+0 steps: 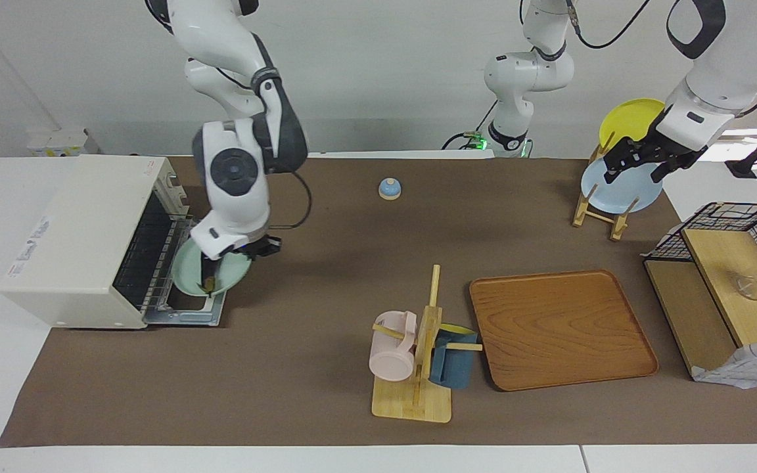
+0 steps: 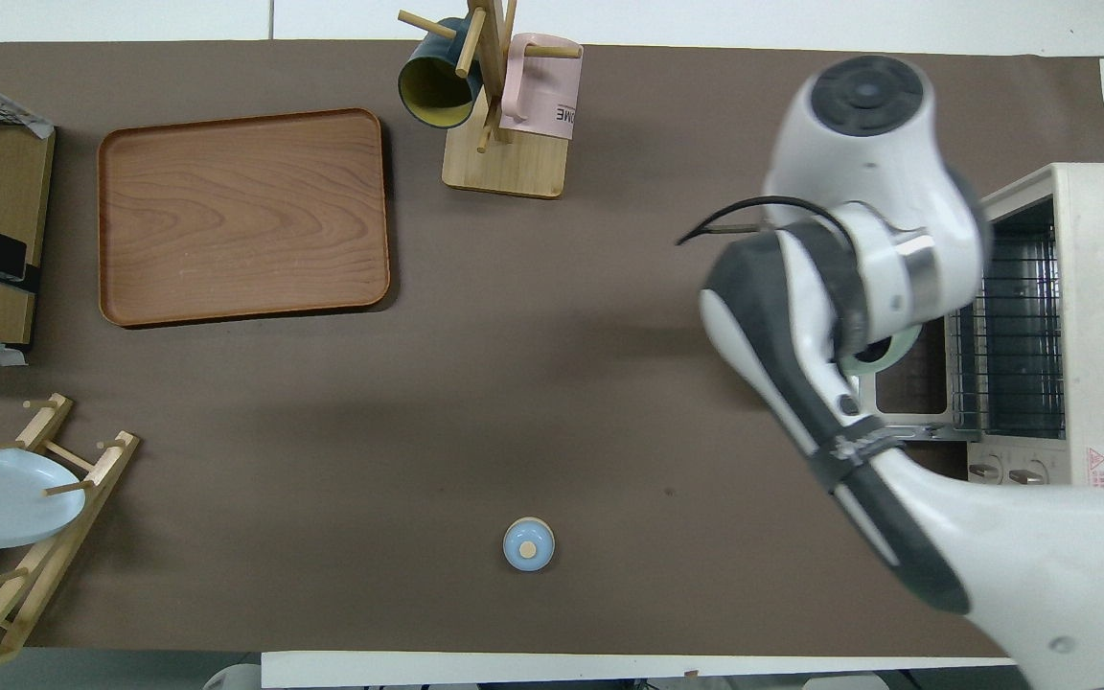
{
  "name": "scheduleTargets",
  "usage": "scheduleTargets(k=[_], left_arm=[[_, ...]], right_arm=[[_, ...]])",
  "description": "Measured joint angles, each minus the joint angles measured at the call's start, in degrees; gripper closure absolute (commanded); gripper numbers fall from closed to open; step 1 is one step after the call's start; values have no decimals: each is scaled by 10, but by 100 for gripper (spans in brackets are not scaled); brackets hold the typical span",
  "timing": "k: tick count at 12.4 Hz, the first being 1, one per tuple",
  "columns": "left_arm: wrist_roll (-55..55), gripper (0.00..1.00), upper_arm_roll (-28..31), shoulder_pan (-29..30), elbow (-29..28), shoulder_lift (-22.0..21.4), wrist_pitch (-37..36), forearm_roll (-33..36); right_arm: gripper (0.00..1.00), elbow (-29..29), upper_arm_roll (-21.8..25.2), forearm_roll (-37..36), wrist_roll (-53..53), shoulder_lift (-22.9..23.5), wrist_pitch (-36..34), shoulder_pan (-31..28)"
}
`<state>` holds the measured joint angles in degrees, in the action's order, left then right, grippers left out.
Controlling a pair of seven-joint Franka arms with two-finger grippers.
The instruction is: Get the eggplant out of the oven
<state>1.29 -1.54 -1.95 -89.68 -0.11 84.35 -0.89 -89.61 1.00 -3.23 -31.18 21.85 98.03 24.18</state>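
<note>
My left gripper grabs the dark eggplant by its thick middle next, to move it from the green plate to the wooden tray.
The cream-white oven (image 1: pixel 83 230) stands at the right arm's end of the table, its door (image 1: pixel 188 312) folded down flat. It also shows in the overhead view (image 2: pixel 1089 316). A pale green plate (image 1: pixel 237 269) lies over the open door, half off the wire rack. A sliver of the plate (image 2: pixel 883 356) shows under the arm from above. A small dark piece with a greenish tip, the eggplant (image 1: pixel 208 285), lies on the plate. My right gripper (image 1: pixel 209 274) points down onto it. My left gripper (image 1: pixel 638 167) waits, open, over the edge of the wire-and-wood shelf.
A blue bell (image 1: pixel 389 188) sits mid-table near the robots. A wooden tray (image 1: pixel 559 328), a mug tree (image 1: pixel 418 355) with a pink and a blue mug, a plate rack (image 1: pixel 598 213) with a blue and a yellow plate, and a wire-and-wood shelf (image 1: pixel 723 282) stand toward the left arm's end.
</note>
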Motion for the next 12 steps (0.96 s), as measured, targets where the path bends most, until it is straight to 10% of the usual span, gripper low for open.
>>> scheduleTargets(k=[6,8,12], left_arm=[[-1,0,2,13,-1,0,-5,1],[0,0,3,23,-15,-5,-7,1],[-2,0,-3,-21,-163,-70,78,1]], right_arm=[[97,324,-22,30,-238,287,-8,159],[64,357,-21,30,-272,313,8,188],[59,389,-7,28,-285,288,-9,176]])
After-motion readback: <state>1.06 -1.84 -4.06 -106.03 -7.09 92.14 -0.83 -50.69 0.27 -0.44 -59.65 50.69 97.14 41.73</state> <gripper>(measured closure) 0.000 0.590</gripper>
